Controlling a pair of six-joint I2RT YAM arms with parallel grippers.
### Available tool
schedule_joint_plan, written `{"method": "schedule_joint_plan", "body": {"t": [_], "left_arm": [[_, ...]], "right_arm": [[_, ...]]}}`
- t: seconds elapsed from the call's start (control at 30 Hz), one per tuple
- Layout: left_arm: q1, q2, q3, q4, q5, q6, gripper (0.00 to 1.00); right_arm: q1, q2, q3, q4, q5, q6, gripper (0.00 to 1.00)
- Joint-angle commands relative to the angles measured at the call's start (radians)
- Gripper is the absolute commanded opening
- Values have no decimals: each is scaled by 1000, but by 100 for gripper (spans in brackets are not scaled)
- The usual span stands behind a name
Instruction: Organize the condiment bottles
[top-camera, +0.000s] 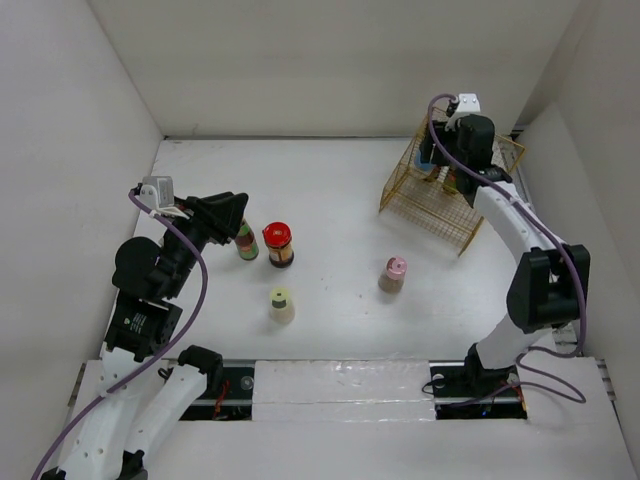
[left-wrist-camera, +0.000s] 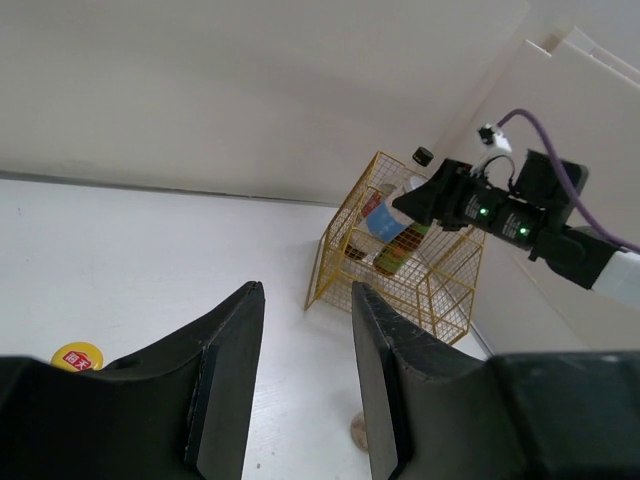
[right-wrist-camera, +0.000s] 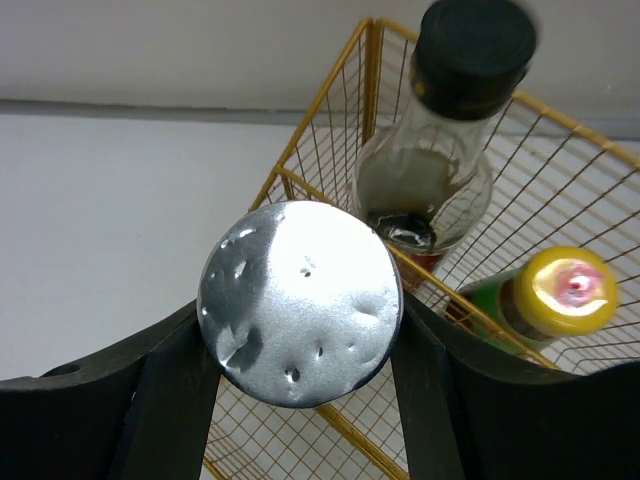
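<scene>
The silver-capped bottle (right-wrist-camera: 300, 290) is high above the bottom of the basket, so it would fall or tip if I opened now. My right gripper needs to lower the bottle before releasing it.
My right gripper (right-wrist-camera: 302, 322) is shut on the silver-capped bottle (right-wrist-camera: 300, 290) and holds it over the rim of the gold wire basket (top-camera: 420, 205). Inside the basket are a black-capped bottle (right-wrist-camera: 470, 45) and a green bottle with a yellow-red cap (right-wrist-camera: 565, 285). On the table stand the green-red striped bottle (top-camera: 246, 241), the red-capped jar (top-camera: 279, 245), the yellow-green-capped bottle (top-camera: 281, 305) and the pink-capped bottle (top-camera: 393, 274). My left gripper (top-camera: 238, 213) hovers just left of the striped bottle. Its fingers (left-wrist-camera: 235, 350) are a little apart, with only bare table between them.
White walls enclose the table on three sides, and the basket (left-wrist-camera: 400, 270) sits in the far right corner near the wall. The right arm (top-camera: 520, 240) arches along the right side. A purple cable (top-camera: 195, 290) loops off the left arm.
</scene>
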Motion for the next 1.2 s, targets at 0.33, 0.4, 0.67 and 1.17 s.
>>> {"method": "schedule_joint_plan", "body": {"t": [0.33, 0.4, 0.67, 1.17], "left_arm": [[3, -9, -6, 51, 16, -4, 36], [3, -9, -6, 51, 16, -4, 36], [3, -9, -6, 51, 16, -4, 36], [3, -16, -6, 51, 7, -4, 36]], "right_arm": [[22, 95, -28, 115, 2, 28, 92], [31, 45, -19, 115, -9, 28, 100], [180, -163, -69, 114, 3, -1, 89], [735, 9, -214, 236, -97, -62, 100]]}}
